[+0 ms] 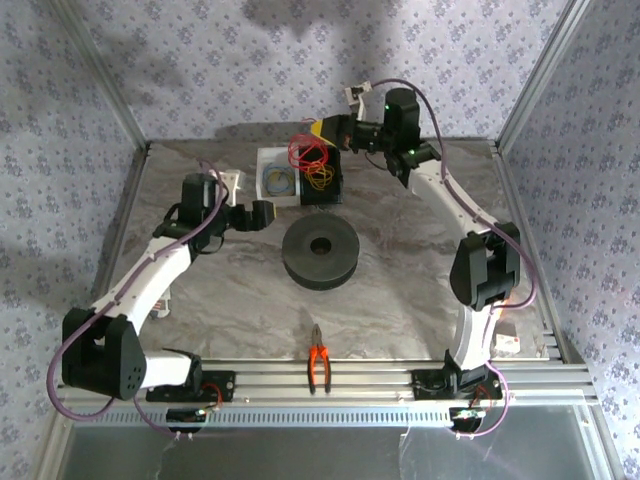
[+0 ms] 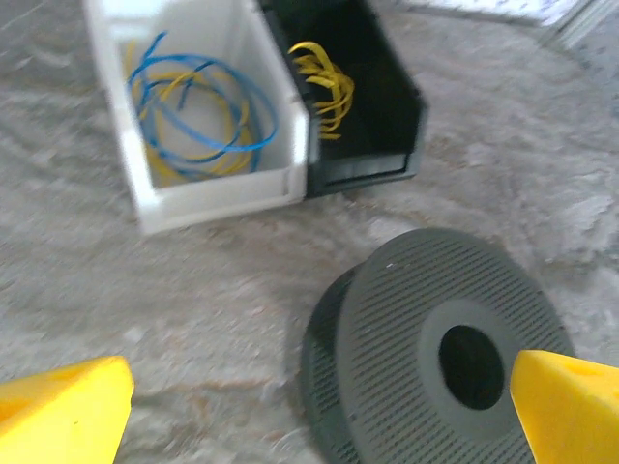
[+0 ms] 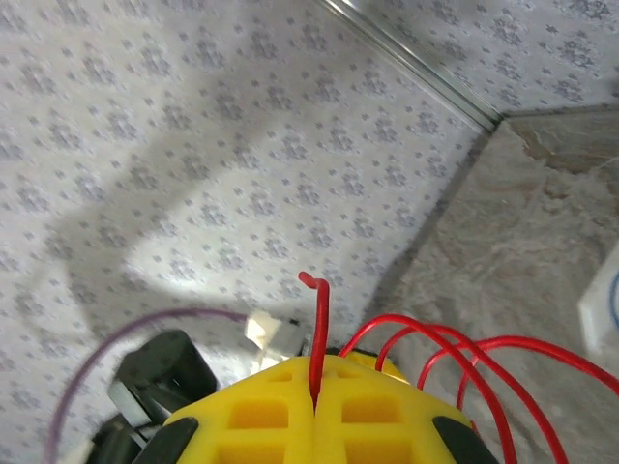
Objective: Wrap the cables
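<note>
My left gripper will draw the red cable out for wrapping, so it will next grab the red cable's [image 1: 303,150] hanging loops, away from my right gripper's end.
The red cable [image 1: 303,150] hangs in loops from my right gripper [image 1: 327,130], raised over the bins at the back of the table. In the right wrist view the yellow jaws of the right gripper [image 3: 315,391] are shut on the red cable [image 3: 317,329]; its short bent end sticks up past them and loops [image 3: 464,353] trail off to the right. The black round spool [image 1: 320,252] lies flat at the table's middle. My left gripper [image 1: 262,215] hovers open just left of the spool [image 2: 440,358], with one yellow fingertip [image 2: 63,411] showing at each lower corner of the left wrist view.
A white bin [image 1: 262,170] [image 2: 222,198] holds blue and yellow wires. Beside it a black bin [image 1: 325,196] [image 2: 372,166] holds a yellow wire coil [image 2: 324,85]. Orange-handled pliers [image 1: 319,366] lie near the front rail. Patterned walls close in the back and sides.
</note>
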### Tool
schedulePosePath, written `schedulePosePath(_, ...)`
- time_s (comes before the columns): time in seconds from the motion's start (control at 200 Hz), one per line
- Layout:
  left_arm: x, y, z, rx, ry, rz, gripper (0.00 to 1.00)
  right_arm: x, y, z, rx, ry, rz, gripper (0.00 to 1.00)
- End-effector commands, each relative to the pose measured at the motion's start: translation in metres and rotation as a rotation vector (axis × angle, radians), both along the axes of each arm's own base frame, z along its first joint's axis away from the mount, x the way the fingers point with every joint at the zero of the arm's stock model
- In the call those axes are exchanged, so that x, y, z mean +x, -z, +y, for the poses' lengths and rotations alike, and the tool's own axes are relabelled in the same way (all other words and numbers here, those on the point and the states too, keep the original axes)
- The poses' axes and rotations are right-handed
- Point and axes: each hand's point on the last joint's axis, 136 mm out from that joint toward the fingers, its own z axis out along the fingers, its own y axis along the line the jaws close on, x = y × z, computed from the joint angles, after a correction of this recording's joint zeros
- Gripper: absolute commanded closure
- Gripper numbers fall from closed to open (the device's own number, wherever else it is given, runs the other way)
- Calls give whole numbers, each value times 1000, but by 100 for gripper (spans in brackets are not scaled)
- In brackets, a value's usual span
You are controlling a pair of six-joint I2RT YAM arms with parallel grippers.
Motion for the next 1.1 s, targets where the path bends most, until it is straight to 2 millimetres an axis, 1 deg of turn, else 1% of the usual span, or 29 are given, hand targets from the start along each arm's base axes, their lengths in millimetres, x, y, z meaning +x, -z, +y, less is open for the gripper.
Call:
schedulePosePath(0.0,9,-45,-24,-128,71,-193,0,-11,-37,-2,127,36,-12,100)
schedulePosePath(0.1,11,-58,-37,-235,114,-263,1,-15,-38,2,167,51,10,100)
schedulePosePath(0.19,10,-74,-51,-356,175,-319,4,-16,-36,6,197,67,30,100)
schedulePosePath(0.27,10,-84,-60,-444,218,-346,9,-15,-34,8,224,81,48,100)
schedulePosePath(0.335,10,-89,-67,-482,245,-358,12,-12,-32,8,252,96,65,100)
schedulePosePath(0.445,9,-90,-76,-503,271,-373,17,-10,-32,10,301,110,89,100)
schedulePosePath(0.55,11,-90,-77,-505,269,-379,23,-11,-31,16,332,102,107,100)
schedulePosePath(0.71,13,-89,-74,-493,248,-388,32,-12,-28,24,357,99,126,100)
schedulePosePath(0.834,14,-88,-72,-476,229,-394,46,-14,-25,28,378,91,141,100)
schedulePosePath(1.009,16,-91,-66,-449,203,-415,51,-19,-22,35,384,75,148,100)
schedulePosePath(1.094,16,-95,-63,-444,198,-425,59,-23,-20,40,385,69,149,100)
